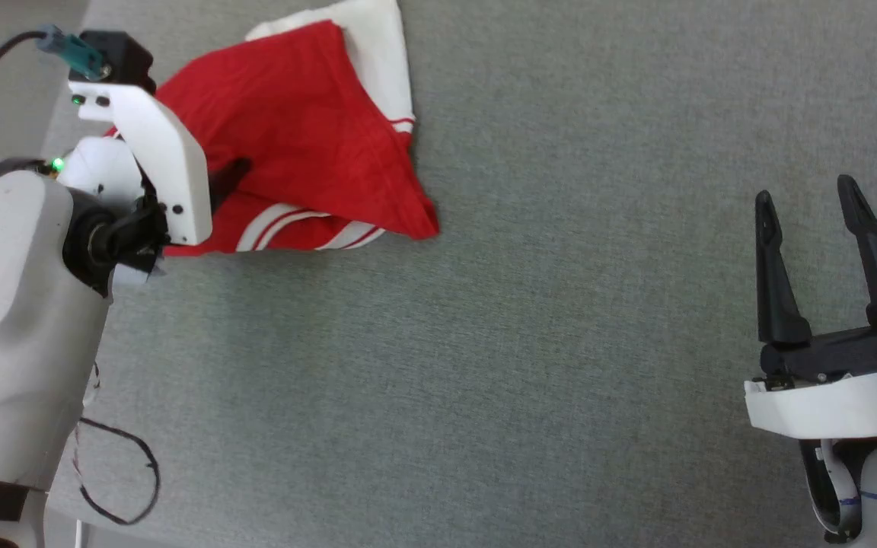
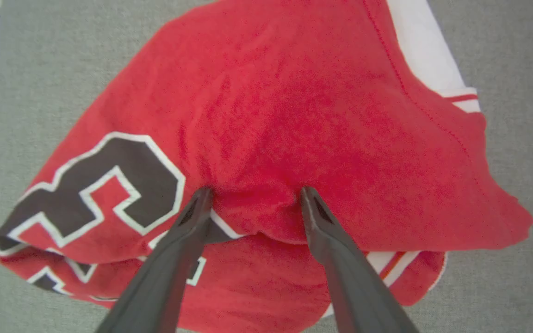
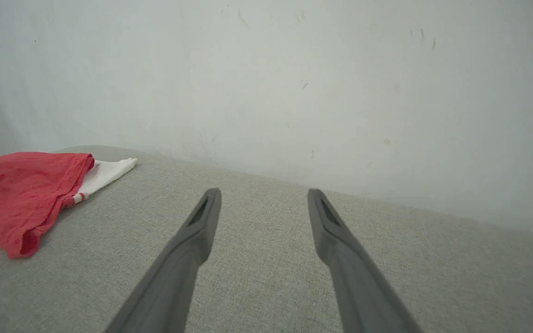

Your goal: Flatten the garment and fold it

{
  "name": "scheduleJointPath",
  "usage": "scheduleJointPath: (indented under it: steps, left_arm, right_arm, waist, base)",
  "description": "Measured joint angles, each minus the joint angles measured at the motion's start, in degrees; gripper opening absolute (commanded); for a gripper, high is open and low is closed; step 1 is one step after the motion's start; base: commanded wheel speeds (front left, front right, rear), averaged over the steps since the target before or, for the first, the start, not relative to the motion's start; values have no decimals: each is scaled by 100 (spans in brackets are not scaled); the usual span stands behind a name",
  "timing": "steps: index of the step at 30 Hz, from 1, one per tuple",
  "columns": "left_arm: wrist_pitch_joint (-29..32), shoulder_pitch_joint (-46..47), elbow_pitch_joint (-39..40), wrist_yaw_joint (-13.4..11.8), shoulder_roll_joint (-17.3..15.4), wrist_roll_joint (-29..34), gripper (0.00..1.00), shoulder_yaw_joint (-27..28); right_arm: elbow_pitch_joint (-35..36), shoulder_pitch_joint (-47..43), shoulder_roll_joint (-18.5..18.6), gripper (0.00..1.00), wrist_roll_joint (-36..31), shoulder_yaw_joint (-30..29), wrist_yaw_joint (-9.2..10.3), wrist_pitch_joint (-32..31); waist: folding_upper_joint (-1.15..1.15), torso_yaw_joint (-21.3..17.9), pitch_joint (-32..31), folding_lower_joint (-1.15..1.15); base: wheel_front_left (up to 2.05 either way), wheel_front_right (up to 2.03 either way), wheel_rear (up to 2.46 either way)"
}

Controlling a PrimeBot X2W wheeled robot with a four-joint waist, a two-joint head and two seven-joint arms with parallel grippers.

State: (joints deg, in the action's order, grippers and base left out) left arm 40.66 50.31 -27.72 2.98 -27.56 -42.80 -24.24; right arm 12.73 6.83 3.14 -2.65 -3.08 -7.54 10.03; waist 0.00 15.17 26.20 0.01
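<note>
My left gripper needs to pinch a raised fold of red cloth between its fingers next, while the rest lies slack, to flatten the garment.
The garment lies bunched at the upper left of the grey surface, red with a white sleeve and striped trim. In the left wrist view the garment shows black white-outlined numbers at its lower left. My left gripper is open, its two fingertips pressing into the red cloth with a raised fold between them. In the head view the left gripper is mostly hidden behind its white wrist housing. My right gripper stands open at the right, far from the garment, with nothing between its fingers. The right gripper hovers above bare surface.
The grey fabric-covered surface stretches wide between the two arms. A pale wall rises behind its far edge. A thin black cable loops beside my left arm at the lower left.
</note>
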Motion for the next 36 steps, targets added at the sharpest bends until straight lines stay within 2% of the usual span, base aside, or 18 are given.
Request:
scheduleJointPath:
  steps: [2, 6, 7, 8, 12, 18, 24, 36]
  left_arm:
    - [250, 7, -65, -124, 7, -53, 100, 2]
    - [313, 47, -96, -250, -52, -56, 100, 26]
    - [312, 58, -104, -263, -63, -58, 67, 45]
    - [303, 66, -104, -260, -73, -58, 0, 63]
    - [191, 165, -140, -240, -97, -105, 0, 136]
    - [16, 193, -276, -73, -111, -115, 0, 147]
    - [-243, 194, -242, 54, -85, -352, 0, 282]
    - [-268, 366, 399, 158, -62, -592, 0, 390]
  right_arm:
    - [42, 4, 15, 100, 0, 5, 0, -42]
    - [124, 53, 16, 100, 0, 29, 0, -63]
    - [138, 69, 16, 100, 0, 25, 0, -80]
    - [152, 84, 16, 100, -1, 22, 0, -89]
    - [159, 114, 25, 100, 0, -16, 0, -90]
    - [44, 123, 22, 100, 14, 9, 0, -35]
    - [-215, 137, 4, 100, 103, -5, 0, 116]
    - [-680, -18, -11, 100, 523, -197, 0, 377]
  waist:
    - [0, -45, 111, 0]
    - [0, -143, 308, -1]
    - [0, -164, 352, -1]
    - [0, -186, 394, -1]
    - [0, -248, 515, -1]
    - [0, -272, 399, 0]
    - [0, -267, 82, 0]
    - [0, -354, -814, -2]
  base:
    - [0, 0, 0]
    - [0, 0, 0]
    - [0, 0, 0]
    - [0, 0, 0]
    - [0, 0, 0]
    - [0, 0, 0]
    - [0, 0, 0]
    - [0, 0, 0]
